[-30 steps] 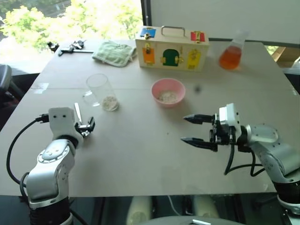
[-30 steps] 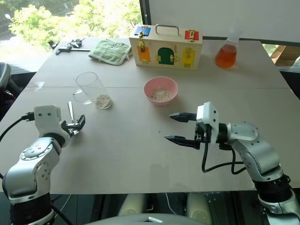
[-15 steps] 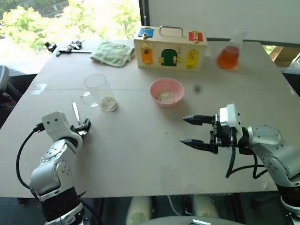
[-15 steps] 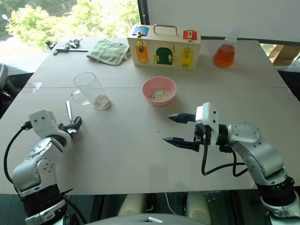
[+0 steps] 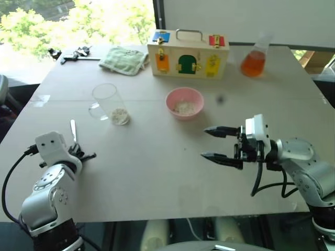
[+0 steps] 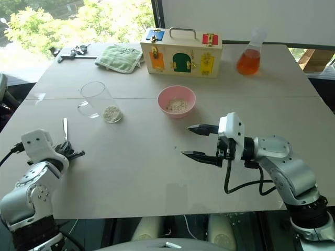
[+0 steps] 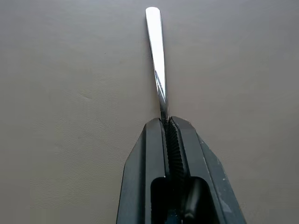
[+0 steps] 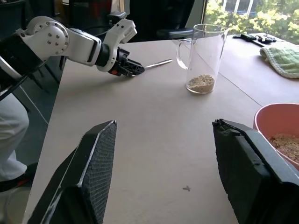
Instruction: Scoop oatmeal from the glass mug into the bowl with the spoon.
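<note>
My left gripper's fingers cover the other end of the spoon (image 5: 73, 130). My right gripper will next grab the end of the spoon's handle that sticks out.
My left gripper (image 5: 79, 153) is shut on the spoon (image 5: 73, 130) near the table's front left. The slim silver handle (image 7: 157, 60) sticks out past the fingertips (image 7: 180, 128), and its other end is hidden between them. The glass mug (image 5: 107, 101) stands upright behind it, apart from it, with a small heap of oatmeal (image 5: 120, 116) at its bottom. To the right of the mug sits the pink bowl (image 5: 185, 102), which holds some oatmeal (image 5: 183, 108) too. My right gripper (image 5: 204, 143) hovers open in front of the bowl, pointing left with nothing between its fingers.
At the back of the table stand a wooden latch box (image 5: 188, 53), a flask of orange liquid (image 5: 254, 63) and a green cloth (image 5: 124, 58). Some metal tools (image 5: 77, 52) lie at the far left corner. The table's left edge (image 5: 21, 112) is close to my left arm.
My left gripper has shut on the spoon and moved left and down toward the table's front. The right arm has kept still.
</note>
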Controlling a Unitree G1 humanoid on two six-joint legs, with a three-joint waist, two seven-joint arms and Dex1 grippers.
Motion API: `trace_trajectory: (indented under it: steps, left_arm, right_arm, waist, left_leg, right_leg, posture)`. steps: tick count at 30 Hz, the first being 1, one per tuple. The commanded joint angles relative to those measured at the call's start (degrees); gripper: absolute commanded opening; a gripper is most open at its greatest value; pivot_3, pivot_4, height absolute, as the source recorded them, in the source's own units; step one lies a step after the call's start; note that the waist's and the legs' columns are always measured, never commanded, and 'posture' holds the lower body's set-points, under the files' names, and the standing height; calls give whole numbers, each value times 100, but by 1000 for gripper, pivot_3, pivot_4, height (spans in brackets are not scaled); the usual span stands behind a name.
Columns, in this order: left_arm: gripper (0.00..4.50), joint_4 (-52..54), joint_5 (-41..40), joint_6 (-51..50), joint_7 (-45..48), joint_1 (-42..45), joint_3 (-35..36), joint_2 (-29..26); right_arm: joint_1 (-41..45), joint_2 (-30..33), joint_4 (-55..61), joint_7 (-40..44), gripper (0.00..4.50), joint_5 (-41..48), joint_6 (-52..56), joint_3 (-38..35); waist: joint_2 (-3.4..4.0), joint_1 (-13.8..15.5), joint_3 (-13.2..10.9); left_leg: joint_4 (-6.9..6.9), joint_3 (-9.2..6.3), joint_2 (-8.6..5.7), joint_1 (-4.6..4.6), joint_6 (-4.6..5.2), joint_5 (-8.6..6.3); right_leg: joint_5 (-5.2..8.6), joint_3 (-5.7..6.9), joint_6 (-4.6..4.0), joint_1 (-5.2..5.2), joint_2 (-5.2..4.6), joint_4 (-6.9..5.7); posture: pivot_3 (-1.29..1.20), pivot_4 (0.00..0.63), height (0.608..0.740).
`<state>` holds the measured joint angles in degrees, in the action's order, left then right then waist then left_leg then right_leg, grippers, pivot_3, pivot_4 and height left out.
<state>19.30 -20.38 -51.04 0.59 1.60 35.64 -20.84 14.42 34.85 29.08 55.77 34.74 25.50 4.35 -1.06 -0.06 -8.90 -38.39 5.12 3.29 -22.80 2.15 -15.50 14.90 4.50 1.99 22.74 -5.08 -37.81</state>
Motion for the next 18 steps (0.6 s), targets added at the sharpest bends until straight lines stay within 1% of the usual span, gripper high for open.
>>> trace_trajectory:
  steps: [1, 4, 6, 7, 10, 11, 14, 17, 18]
  left_arm:
    - [64, 130, -53, 779, 433, -540, 189, 104]
    - [64, 505, -201, 1920, 1352, -1423, 115, 231]
    - [64, 768, -273, 2546, 2010, -2096, -81, 311]
    - [64, 913, -285, 2915, 2361, -2474, -224, 366]
    - [64, 1196, -303, 3829, 3113, -3185, -607, 470]
    - [64, 1270, -244, 4058, 3295, -3297, -800, 441]
    - [64, 1450, -203, 4180, 3546, -3323, -1370, 325]
    - [64, 1525, 260, 4255, 3755, -2988, -2296, 27]
    - [64, 1497, 383, 4275, 3740, -2754, -2566, -9]
  right_arm:
    - [65, -17, 94, 4, 3316, 80, -35, -43]
    - [87, -30, 86, 1, 3316, 125, 5, -52]
    - [113, -67, 67, -24, 3316, 185, 61, -62]
    - [131, -115, 41, -83, 3316, 241, 137, -70]
    - [187, -150, -217, -405, 3316, 110, 514, 27]
    - [131, -177, -307, -486, 3316, 74, 633, 85]
    - [-22, -276, -291, -755, 3316, 104, 1054, 302]
    - [39, -683, -281, -1363, 3316, 628, 2094, 405]
    - [72, -909, -292, -1599, 3316, 822, 2397, 404]
  waist:
    - [0, -26, 0]
    - [-2, -81, -1]
    - [-3, -74, -2]
    - [-3, -67, -2]
    - [-4, -38, -2]
    - [-4, -1, -2]
    - [-2, 99, -3]
    - [4, 85, -4]
    - [4, 82, -4]
  left_leg:
    - [0, 0, 0, 0, 0, 0]
    - [1, 6, 2, -2, 0, -1]
    - [2, 4, 2, -5, 0, -2]
    - [3, 4, 2, -8, 1, -3]
    - [5, -5, -1, -13, 22, -18]
    - [5, -11, -7, -15, 26, -21]
    - [3, -21, -13, -22, 15, -29]
    - [1, -23, -13, -25, 32, -19]
    - [1, -23, -13, -28, 33, -19]
  right_leg:
    - [0, 0, 0, 0, -1, 0]
    - [0, -3, -1, 2, -8, 4]
    - [0, -1, -2, 2, -18, 11]
    - [0, 1, -3, 4, -39, 14]
    - [12, 2, -25, 6, -60, 19]
    - [13, 7, -27, 10, -71, 19]
    - [23, 21, -44, 12, -81, 18]
    - [23, 23, -44, 12, -79, 17]
    - [23, 22, -44, 12, -75, 16]
  posture:
    - [0, 150, 740]
    - [0, 150, 740]
    - [0, 150, 740]
    - [0, 150, 740]
    - [0, 150, 740]
    - [0, 150, 740]
    - [0, 150, 740]
    - [0, 150, 740]
    - [0, 150, 740]
